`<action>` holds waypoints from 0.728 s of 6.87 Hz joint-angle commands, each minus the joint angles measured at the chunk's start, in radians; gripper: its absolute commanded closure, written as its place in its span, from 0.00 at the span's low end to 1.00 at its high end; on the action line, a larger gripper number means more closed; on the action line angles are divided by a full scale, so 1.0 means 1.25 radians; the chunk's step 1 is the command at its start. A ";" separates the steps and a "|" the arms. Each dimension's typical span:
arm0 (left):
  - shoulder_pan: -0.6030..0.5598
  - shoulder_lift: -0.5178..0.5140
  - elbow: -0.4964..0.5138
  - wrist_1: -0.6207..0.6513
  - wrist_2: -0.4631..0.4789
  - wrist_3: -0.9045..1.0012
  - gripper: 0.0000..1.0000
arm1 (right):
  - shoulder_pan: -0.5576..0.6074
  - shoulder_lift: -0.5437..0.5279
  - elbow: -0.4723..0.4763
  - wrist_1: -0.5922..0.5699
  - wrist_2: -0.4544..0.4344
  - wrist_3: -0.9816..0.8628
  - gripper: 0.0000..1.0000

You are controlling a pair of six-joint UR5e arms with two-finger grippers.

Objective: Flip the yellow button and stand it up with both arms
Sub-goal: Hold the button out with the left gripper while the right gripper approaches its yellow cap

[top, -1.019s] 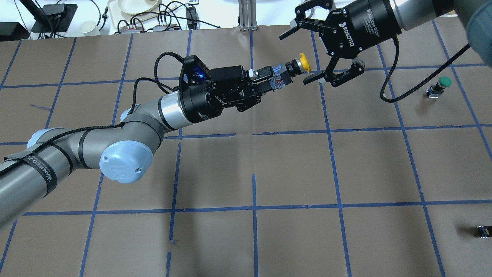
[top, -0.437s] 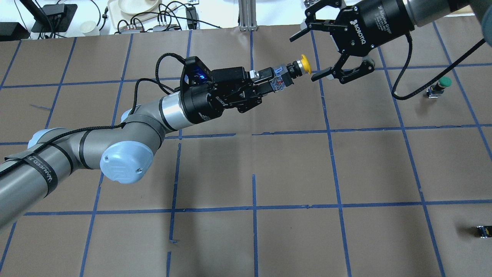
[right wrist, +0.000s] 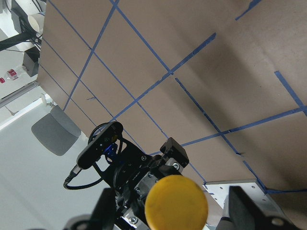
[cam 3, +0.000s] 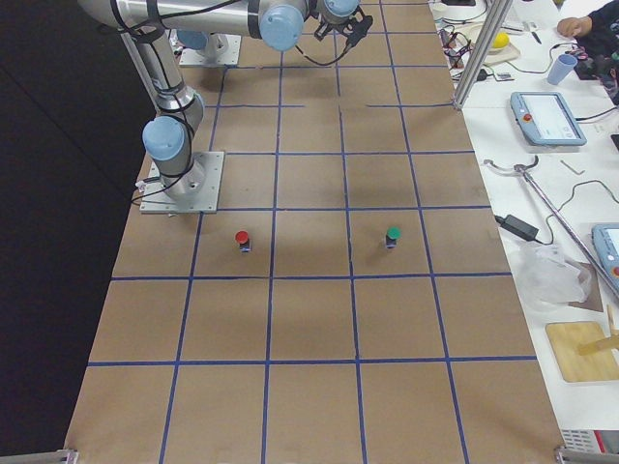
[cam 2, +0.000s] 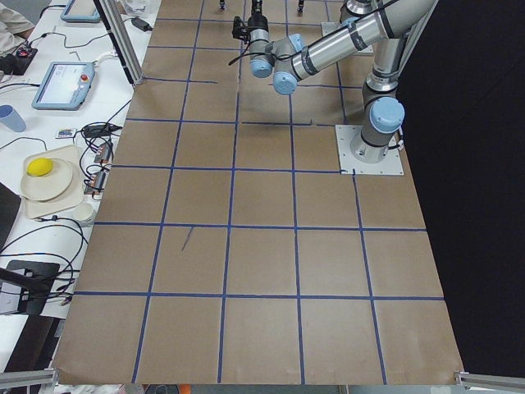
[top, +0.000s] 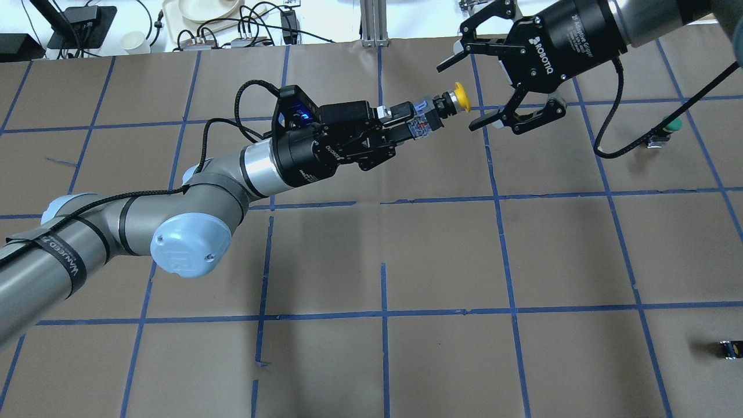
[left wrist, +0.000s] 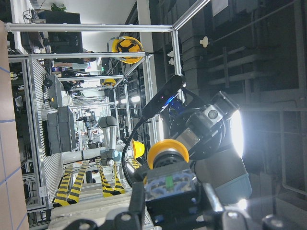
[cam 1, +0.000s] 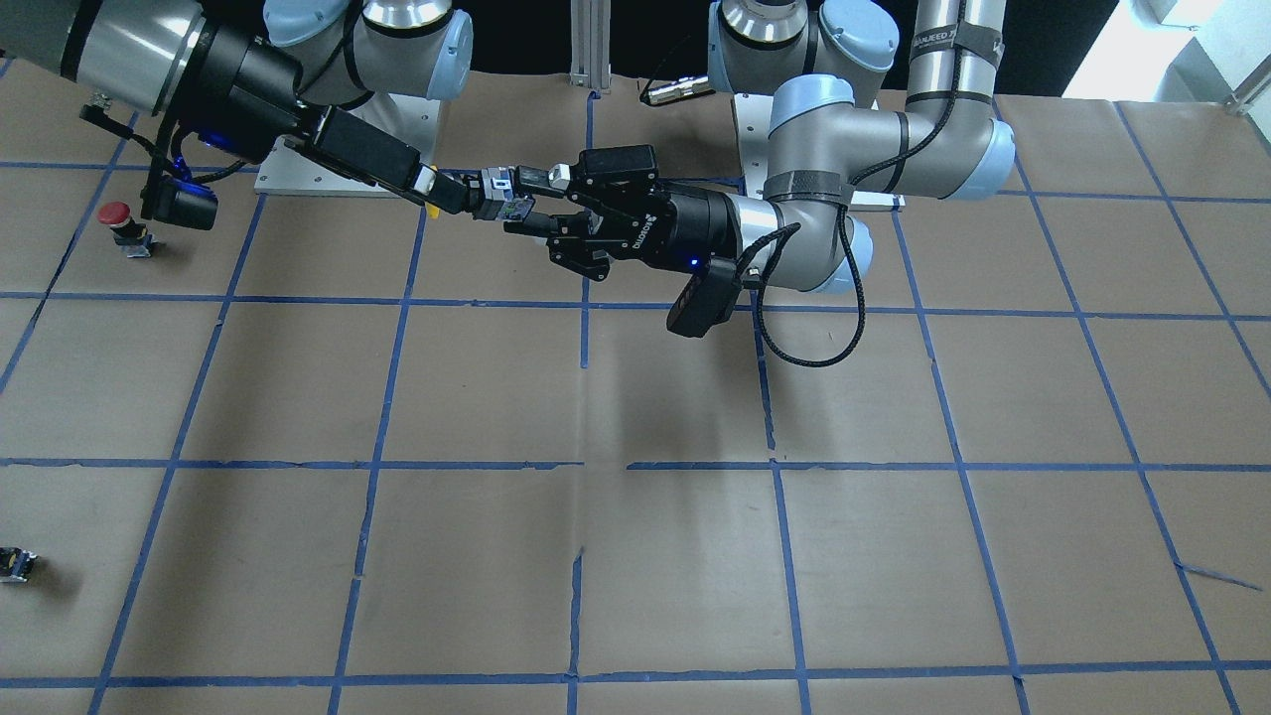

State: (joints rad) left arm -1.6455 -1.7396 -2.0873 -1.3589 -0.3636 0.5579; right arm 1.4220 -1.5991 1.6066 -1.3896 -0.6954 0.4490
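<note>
I need to take hold of the button next with my right gripper by its end with the yellow cap [cam 1: 432, 211], to flip the yellow button and stand it on its body [cam 1: 497, 193].
The yellow button [top: 439, 107] is held in the air, lying sideways, with its yellow cap pointing at my right gripper. My left gripper [top: 413, 120] is shut on its grey-and-black body [cam 1: 494, 194]. My right gripper [top: 458, 97] is open, and in the overhead view its fingertips stand on either side of the cap without touching it. In the right wrist view the cap [right wrist: 176, 201] sits low in the middle between the open fingers [right wrist: 243, 207]. In the left wrist view the button [left wrist: 169, 167] shows end-on, with the right gripper behind it.
A green-capped button [top: 671, 125] stands on the brown table at the right, also seen in the exterior right view [cam 3: 393, 235]. A red-capped button [cam 1: 118, 214] stands near the right arm's base. The red-capped button's dark body [top: 730, 349] shows at the right edge of the overhead view, its cap out of the picture.
My right gripper has shifted to the right and turned a little, still open around the cap. My left gripper holds the button almost still.
</note>
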 commanded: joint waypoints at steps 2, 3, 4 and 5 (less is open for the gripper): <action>0.000 0.011 -0.005 0.000 0.000 -0.001 0.84 | 0.000 -0.001 -0.002 0.021 -0.001 0.000 0.31; 0.000 0.009 -0.006 0.000 0.001 -0.001 0.84 | 0.000 -0.001 -0.003 0.023 0.000 0.000 0.45; 0.000 0.007 -0.007 0.000 0.004 -0.001 0.82 | 0.000 -0.001 -0.004 0.024 0.000 0.000 0.57; 0.000 0.006 -0.007 0.000 0.007 -0.001 0.66 | 0.000 -0.001 -0.005 0.024 0.000 0.000 0.65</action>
State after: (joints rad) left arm -1.6459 -1.7304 -2.0949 -1.3591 -0.3589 0.5569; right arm 1.4220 -1.5999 1.6018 -1.3599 -0.6952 0.4494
